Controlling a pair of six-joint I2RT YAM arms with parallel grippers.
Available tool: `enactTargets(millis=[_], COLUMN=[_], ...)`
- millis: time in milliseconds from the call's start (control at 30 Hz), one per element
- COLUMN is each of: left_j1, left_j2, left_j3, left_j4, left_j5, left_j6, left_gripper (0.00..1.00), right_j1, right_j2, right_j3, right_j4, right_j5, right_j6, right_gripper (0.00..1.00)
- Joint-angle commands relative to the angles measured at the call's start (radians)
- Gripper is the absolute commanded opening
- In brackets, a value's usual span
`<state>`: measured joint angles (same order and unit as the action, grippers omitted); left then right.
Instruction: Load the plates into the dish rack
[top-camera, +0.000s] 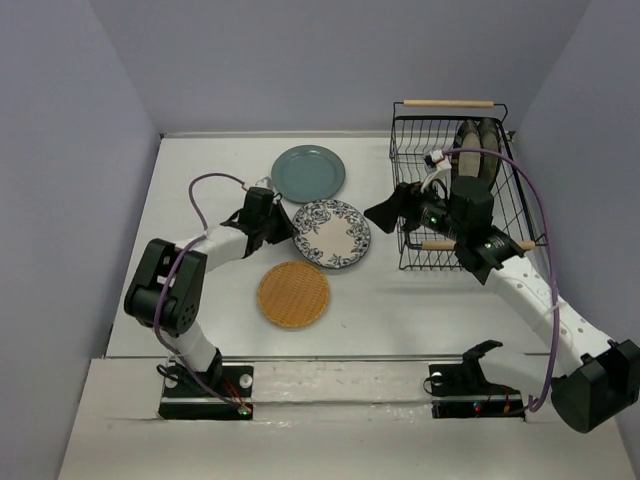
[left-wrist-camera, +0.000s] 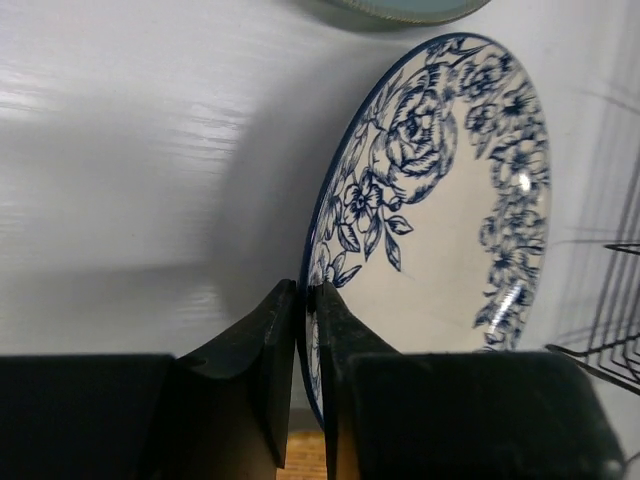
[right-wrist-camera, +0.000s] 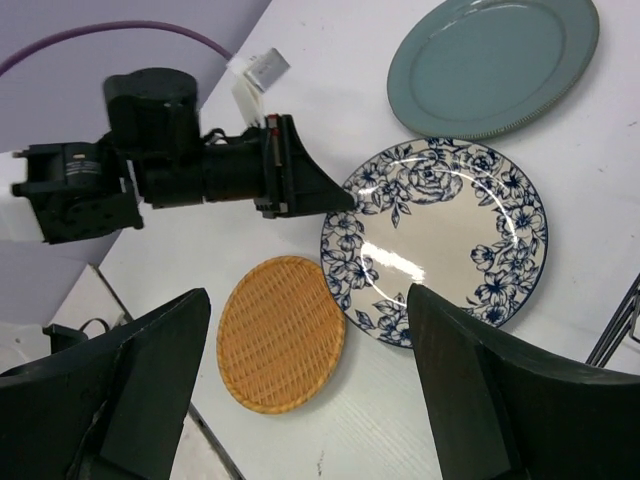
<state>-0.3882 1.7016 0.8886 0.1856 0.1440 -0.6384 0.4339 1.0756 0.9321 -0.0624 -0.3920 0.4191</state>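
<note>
I should next grip the floral plate (top-camera: 333, 233) with my right gripper by the plate's rim, opposite my left gripper. That leaves the plate's other edges free to go into the rack.
The blue-and-white floral plate (top-camera: 333, 233) lies mid-table, also in the left wrist view (left-wrist-camera: 450, 220) and the right wrist view (right-wrist-camera: 440, 240). My left gripper (top-camera: 287, 223) is shut on its left rim (left-wrist-camera: 305, 300), one finger above and one below. The teal plate (top-camera: 308, 172) lies behind it and the orange-tan woven plate (top-camera: 294, 294) in front. Two black-rimmed plates with beige centres (top-camera: 478, 150) stand upright in the black wire dish rack (top-camera: 420, 135) at the right. My right gripper (top-camera: 395, 210) is open and empty, hovering between the floral plate and the rack.
The rack has wooden rod handles at its far side (top-camera: 448, 102) and near side (top-camera: 437, 244). Grey walls close the table at the back and sides. The left arm's purple cable (top-camera: 205, 190) loops over the left part of the table.
</note>
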Motion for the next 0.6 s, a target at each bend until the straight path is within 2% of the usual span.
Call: enactTargets(millis=[0,233,567], left_j1=[0.021,0.086,0.207], left_j2=[-0.198,-0.371,-0.598], left_j3=[-0.046,-0.145,-0.155], left_j4=[0.152,0.256,0.267], left_j5=[0.049,0.147,0.246], left_j6=[-0.064,-0.155,-0.207], left_gripper=[0.06,0.05,0.06], right_j1=[0.008,0.008,0.008], right_j2=[0.014,0.049,0.177], right_j3=[0.020,0.042,0.114], right_j4=[0.050,0.026,-0.022], right_j5=[-0.051,-0.054,-0.024], right_j6=[0.021,0.012,-0.032], right_gripper=[0.85,0.86,0.89])
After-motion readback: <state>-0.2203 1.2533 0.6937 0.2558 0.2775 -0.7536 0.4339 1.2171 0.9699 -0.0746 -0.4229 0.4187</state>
